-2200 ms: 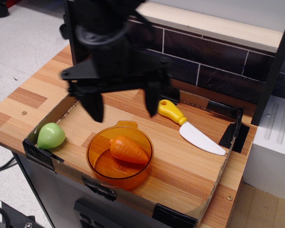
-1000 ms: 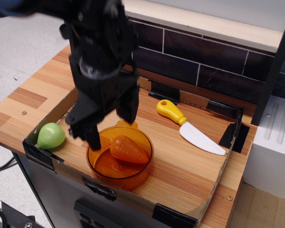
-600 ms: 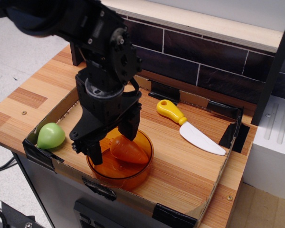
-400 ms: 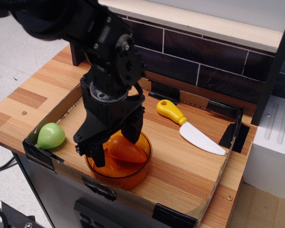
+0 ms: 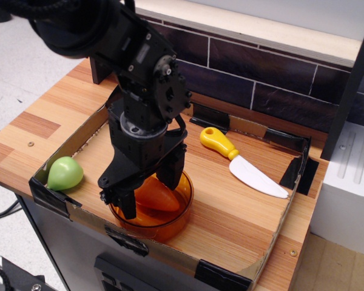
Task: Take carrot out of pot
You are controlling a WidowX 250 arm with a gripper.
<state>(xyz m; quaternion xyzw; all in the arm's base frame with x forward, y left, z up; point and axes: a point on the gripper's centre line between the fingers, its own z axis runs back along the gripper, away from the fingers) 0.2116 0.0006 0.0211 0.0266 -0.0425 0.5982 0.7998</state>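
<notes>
The robot's gripper will next take the orange carrot out of the pot (image 5: 164, 219), so it will grab the carrot by its thick body (image 5: 153, 194).
The translucent orange pot (image 5: 164, 219) sits near the front edge of the shallow wooden tray. The orange toy carrot (image 5: 156, 195) lies inside it, pointing right. My black gripper (image 5: 150, 189) has come down into the pot from above. Its jaws stand open, one finger (image 5: 127, 204) at the carrot's left and one finger (image 5: 173, 171) at its back right. The carrot lies between them. I cannot tell whether the fingers touch it. The arm hides the pot's back rim and tab handle.
A green pear-shaped toy (image 5: 65, 173) lies in the tray's front left corner. A toy knife (image 5: 245, 163) with a yellow handle lies to the right. The cardboard tray wall (image 5: 278, 233) rims the area. A dark brick backsplash (image 5: 267, 79) stands behind.
My gripper has come down from above the tray and lowered into the pot, with its open fingers now straddling the carrot. The carrot and pot have barely shifted.
</notes>
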